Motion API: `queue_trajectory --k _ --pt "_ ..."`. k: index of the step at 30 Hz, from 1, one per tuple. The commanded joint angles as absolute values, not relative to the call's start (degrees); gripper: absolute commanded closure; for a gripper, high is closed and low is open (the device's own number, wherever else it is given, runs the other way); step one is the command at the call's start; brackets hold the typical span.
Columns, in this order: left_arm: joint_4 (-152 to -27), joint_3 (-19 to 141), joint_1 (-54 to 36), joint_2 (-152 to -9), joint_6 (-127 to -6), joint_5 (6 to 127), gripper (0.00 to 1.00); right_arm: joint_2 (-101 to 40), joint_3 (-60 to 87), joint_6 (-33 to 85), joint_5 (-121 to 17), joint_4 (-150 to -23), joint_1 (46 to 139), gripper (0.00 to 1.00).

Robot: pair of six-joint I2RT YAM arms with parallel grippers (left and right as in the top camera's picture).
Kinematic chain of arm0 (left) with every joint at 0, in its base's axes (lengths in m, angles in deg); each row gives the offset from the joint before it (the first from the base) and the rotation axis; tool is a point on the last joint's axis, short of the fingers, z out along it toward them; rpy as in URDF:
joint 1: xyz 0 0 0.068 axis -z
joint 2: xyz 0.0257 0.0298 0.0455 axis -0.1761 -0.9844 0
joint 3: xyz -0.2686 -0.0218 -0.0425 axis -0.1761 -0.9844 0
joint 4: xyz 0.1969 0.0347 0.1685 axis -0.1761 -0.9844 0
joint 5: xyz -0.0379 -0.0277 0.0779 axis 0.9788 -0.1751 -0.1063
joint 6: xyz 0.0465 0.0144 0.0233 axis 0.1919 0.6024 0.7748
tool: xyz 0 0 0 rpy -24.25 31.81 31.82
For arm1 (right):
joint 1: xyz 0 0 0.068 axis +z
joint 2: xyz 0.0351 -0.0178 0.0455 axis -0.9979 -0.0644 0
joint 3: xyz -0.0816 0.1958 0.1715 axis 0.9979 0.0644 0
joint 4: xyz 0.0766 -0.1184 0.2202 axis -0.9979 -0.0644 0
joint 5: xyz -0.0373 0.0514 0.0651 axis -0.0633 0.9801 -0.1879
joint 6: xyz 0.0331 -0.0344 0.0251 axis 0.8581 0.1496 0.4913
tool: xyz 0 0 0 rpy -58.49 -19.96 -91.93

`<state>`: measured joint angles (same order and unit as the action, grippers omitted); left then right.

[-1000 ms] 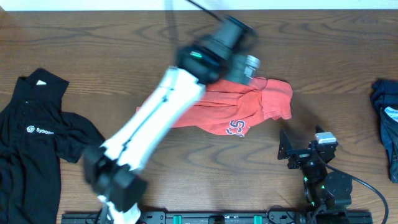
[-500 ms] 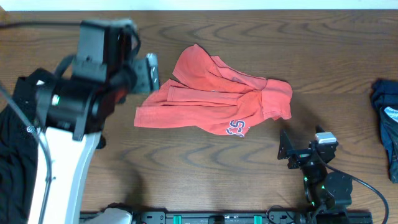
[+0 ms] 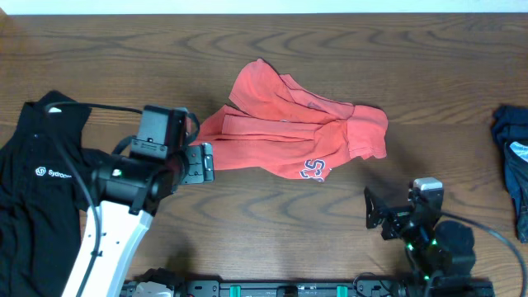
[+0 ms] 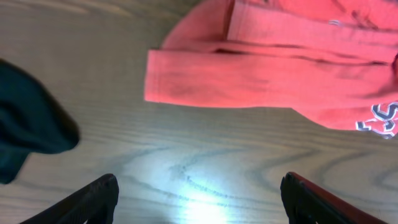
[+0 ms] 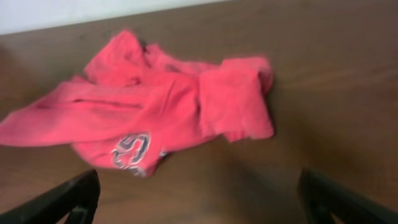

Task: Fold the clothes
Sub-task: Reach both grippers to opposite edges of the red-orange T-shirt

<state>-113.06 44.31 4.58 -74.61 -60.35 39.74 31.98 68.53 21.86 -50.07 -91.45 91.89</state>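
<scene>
The left gripper grabs a corner of the red T-shirt's bottom hem next, leaving the opposite end for my right gripper to spread and fold.
The clothes lie on the wooden table. A coral-red T-shirt point(image 3: 289, 136) is crumpled at the centre, part of its white-outlined lettering showing at its near edge point(image 3: 312, 169). A black collared shirt point(image 3: 37, 186) with a small white logo is spread at the left. My left gripper point(image 3: 205, 162) hovers just off the red shirt's left sleeve end, open. In the left wrist view the sleeve point(image 4: 205, 84) lies ahead of the gripper point(image 4: 199, 199), with bare wood between the fingers. My right gripper point(image 3: 398, 204) stands open in front of the red shirt point(image 5: 155, 106), nothing in it point(image 5: 199, 199).
A blue garment point(image 3: 513, 161) lies bunched at the table's right edge. A corner of the black shirt point(image 4: 28, 130) shows at the left of the left wrist view. Bare wood point(image 3: 272, 214) spans the front between the two arms.
My left arm has swung off the red shirt to the left, then come down beside its left sleeve end. The right gripper has shifted slightly toward the front. The shirt lies uncovered.
</scene>
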Motion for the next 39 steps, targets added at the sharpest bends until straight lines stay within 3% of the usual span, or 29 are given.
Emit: queue_trajectory --k 1,6,12,17,19,23,39 --pt "-110.1 42.2 4.3 -75.3 -61.0 41.1 0.09 23.5 58.9 22.7 -47.2 -97.9 92.6 0.01" --pt "-107.8 42.1 4.3 -79.6 -61.1 41.4 0.00 5.3 45.1 24.7 -42.0 -106.9 92.6 0.01" --pt "-103.1 42.1 4.1 -88.2 -61.7 46.4 0.01 -15.0 32.2 23.9 -29.5 -109.1 92.8 0.01" --pt "-98.3 42.3 -0.8 -95.8 -63.2 57.8 0.00 -25.9 30.8 19.7 -21.8 -111.5 93.2 0.01" --pt "-97.2 43.0 -4.0 -99.6 -63.2 63.4 0.09 -29.5 30.4 17.4 -23.2 -113.9 93.7 0.01" --pt "-97.6 45.8 -8.8 -106.2 -63.2 66.9 0.30 -33.5 30.3 16.6 -28.9 -116.1 96.4 0.01" --pt "-93.6 47.9 -10.8 -113.0 -68.0 63.6 0.30 -32.1 29.2 17.9 -40.5 -111.4 107.3 0.01"
